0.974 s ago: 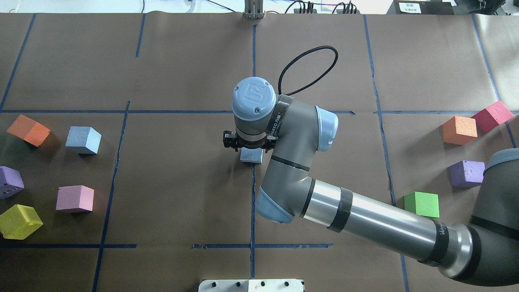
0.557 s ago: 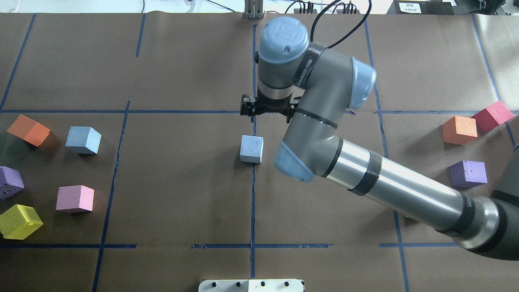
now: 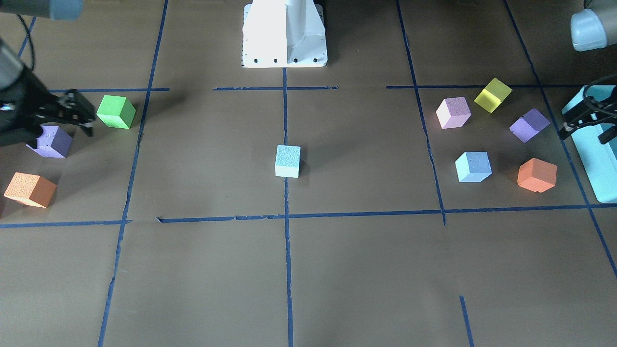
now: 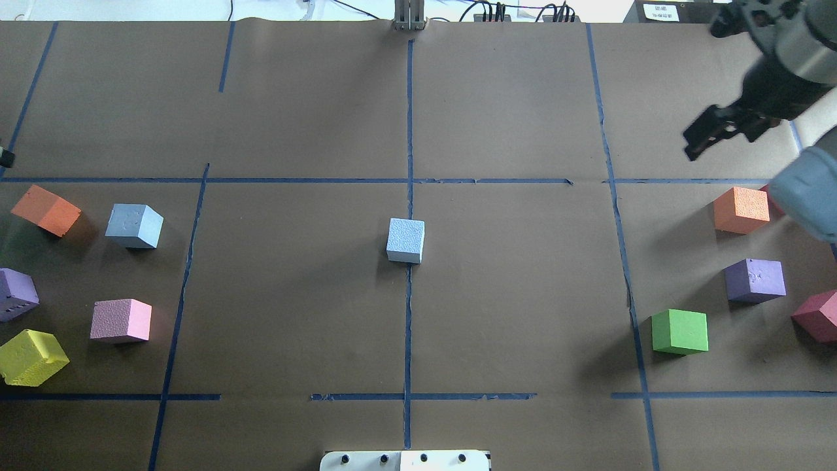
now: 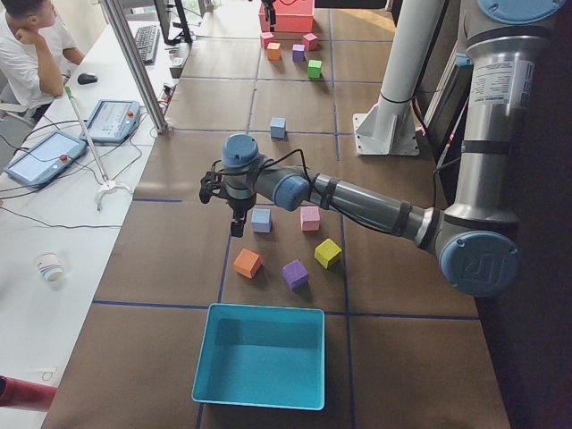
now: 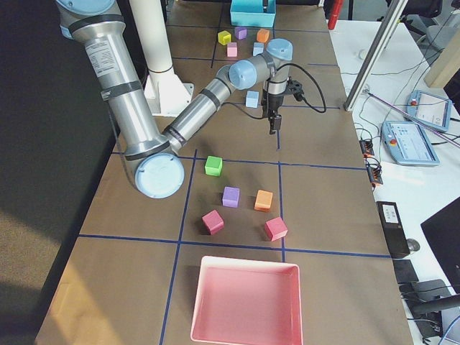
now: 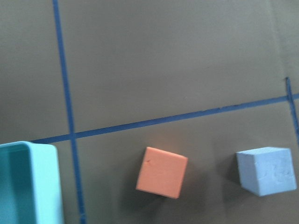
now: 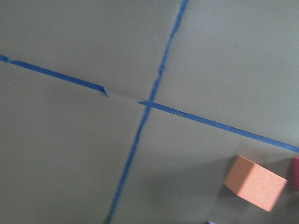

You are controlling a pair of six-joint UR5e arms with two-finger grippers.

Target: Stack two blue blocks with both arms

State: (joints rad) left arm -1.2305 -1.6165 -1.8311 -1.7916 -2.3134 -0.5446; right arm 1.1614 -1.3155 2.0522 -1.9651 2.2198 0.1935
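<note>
The other blue block needs to go on top of the pale blue block already standing alone point(image 3: 287, 161), so my left gripper will grab the other blue block's opposite sides next.
One light-blue block point(image 4: 405, 240) stands alone on the centre line of the table, also in the front view point(image 3: 288, 161). The other blue block point(image 4: 135, 226) sits at the left among other cubes, and shows in the front view point(image 3: 473, 166) and the left wrist view point(image 7: 267, 170). My right gripper point(image 4: 694, 142) is open and empty, raised at the far right, far from both blocks; it also shows in the front view point(image 3: 83, 115). My left gripper point(image 3: 581, 132) is open and empty, hovering by the teal box, a short way from the left blue block.
A teal box point(image 3: 595, 159) stands at the table's left end, a pink tray point(image 6: 244, 302) at its right end. Orange point(image 4: 46, 209), purple point(image 4: 16, 294), pink point(image 4: 121, 320) and yellow point(image 4: 31, 356) cubes lie left. Orange point(image 4: 741, 209), purple point(image 4: 755, 280), green point(image 4: 680, 331) and red point(image 4: 817, 316) cubes lie right.
My right gripper has let go of the centre blue block, lifted off it and swung away to the far right. The block stays on the centre line.
</note>
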